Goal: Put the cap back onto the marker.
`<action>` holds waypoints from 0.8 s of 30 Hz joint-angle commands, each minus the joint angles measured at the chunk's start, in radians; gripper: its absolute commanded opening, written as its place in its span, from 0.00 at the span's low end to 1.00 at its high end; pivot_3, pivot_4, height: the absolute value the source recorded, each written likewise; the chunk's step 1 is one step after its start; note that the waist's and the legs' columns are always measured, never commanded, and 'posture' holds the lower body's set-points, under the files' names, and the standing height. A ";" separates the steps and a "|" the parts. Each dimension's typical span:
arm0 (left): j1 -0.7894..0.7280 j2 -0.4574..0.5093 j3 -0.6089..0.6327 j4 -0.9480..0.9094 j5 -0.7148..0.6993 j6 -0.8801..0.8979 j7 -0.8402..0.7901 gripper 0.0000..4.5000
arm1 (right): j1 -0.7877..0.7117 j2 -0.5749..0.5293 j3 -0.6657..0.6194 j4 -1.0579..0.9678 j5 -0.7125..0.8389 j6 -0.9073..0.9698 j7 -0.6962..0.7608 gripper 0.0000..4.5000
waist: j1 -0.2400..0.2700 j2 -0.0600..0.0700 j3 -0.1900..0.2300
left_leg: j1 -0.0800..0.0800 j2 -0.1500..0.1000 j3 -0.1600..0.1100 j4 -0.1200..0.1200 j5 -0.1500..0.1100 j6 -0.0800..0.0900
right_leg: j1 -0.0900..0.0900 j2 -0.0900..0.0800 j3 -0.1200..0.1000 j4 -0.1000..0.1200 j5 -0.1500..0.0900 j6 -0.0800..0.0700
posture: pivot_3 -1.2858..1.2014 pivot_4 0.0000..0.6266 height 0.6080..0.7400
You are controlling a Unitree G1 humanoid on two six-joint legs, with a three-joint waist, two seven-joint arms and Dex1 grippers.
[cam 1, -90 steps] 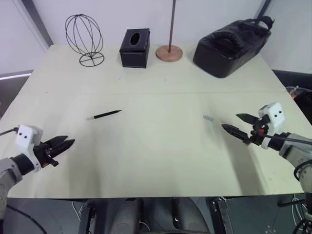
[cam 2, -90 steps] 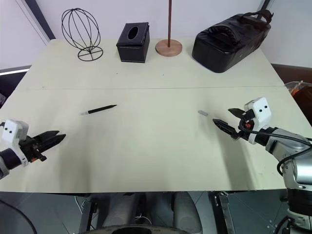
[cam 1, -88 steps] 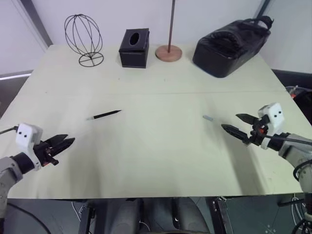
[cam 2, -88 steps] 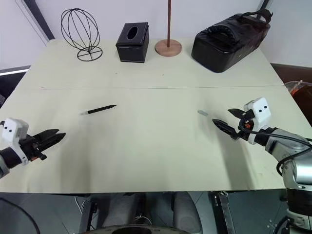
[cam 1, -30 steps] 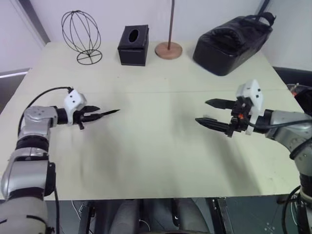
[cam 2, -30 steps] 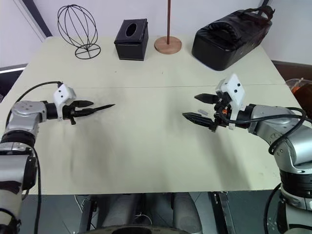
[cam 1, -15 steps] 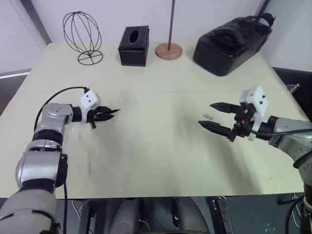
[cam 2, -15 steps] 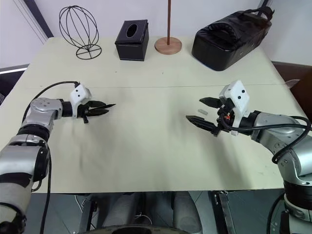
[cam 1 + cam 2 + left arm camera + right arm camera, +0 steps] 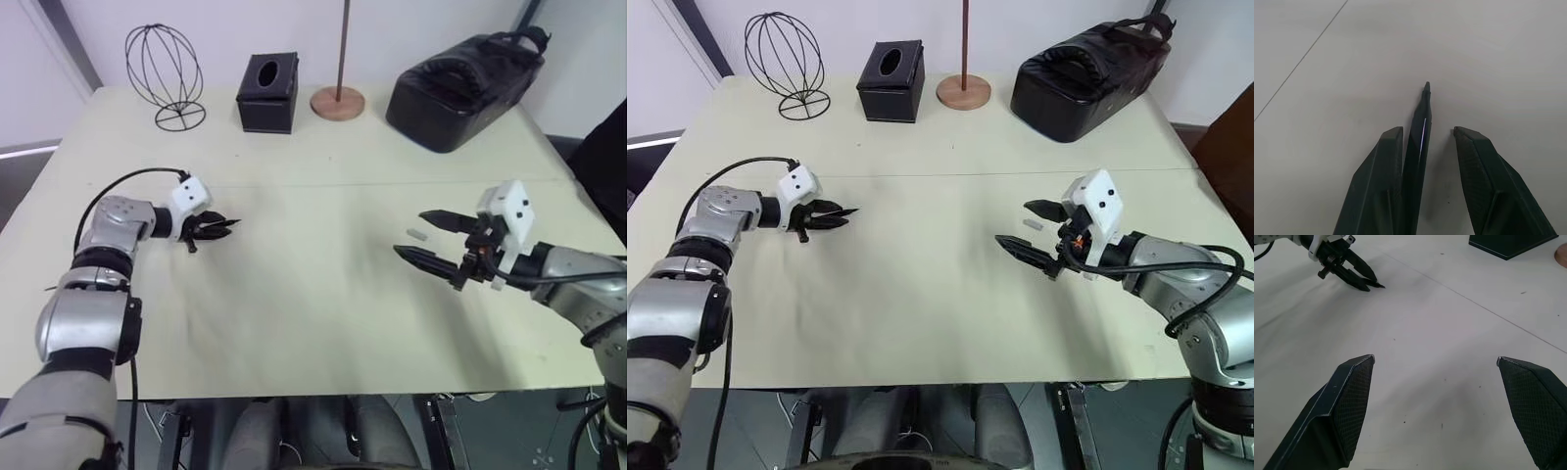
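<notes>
I need to close my left gripper on the marker [image 9: 231,223] [image 9: 1420,128] now, since my fingers reach down on both sides of the marker.
The marker [image 9: 231,223], a thin black stick, lies on the pale table's left half. My left gripper [image 9: 217,227] is low over it, open, one finger on each side. In the left wrist view the marker [image 9: 1420,128] rests against one finger [image 9: 1386,161], with a gap to the other, and its tip pokes out past the fingertips. The cap [image 9: 417,234], a tiny pale cylinder, lies on the right half. My right gripper [image 9: 410,233] hovers wide open just in front of the cap with nothing between its fingers.
Along the table's far edge stand a wire globe [image 9: 164,76], a black tissue box [image 9: 267,93], a brown rod on a round base [image 9: 338,101] and a black bag [image 9: 460,74]. A dark shape [image 9: 609,147] shows at the right edge.
My left gripper has slid a little further along the marker toward its tip. The right gripper has stayed wide open near the cap. A dark shape has come in at the right edge.
</notes>
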 commanded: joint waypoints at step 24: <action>-0.027 0.037 -0.023 0.000 0.020 -0.012 -0.077 0.00 | 0.017 0.012 -0.029 0.082 -0.074 -0.125 -0.021 0.93 | -0.001 -0.001 -0.001 | 0.001 0.000 0.001 0.000 0.000 0.000 | 0.000 0.000 0.001 0.001 0.000 0.000 | 0.52 0.24 1.00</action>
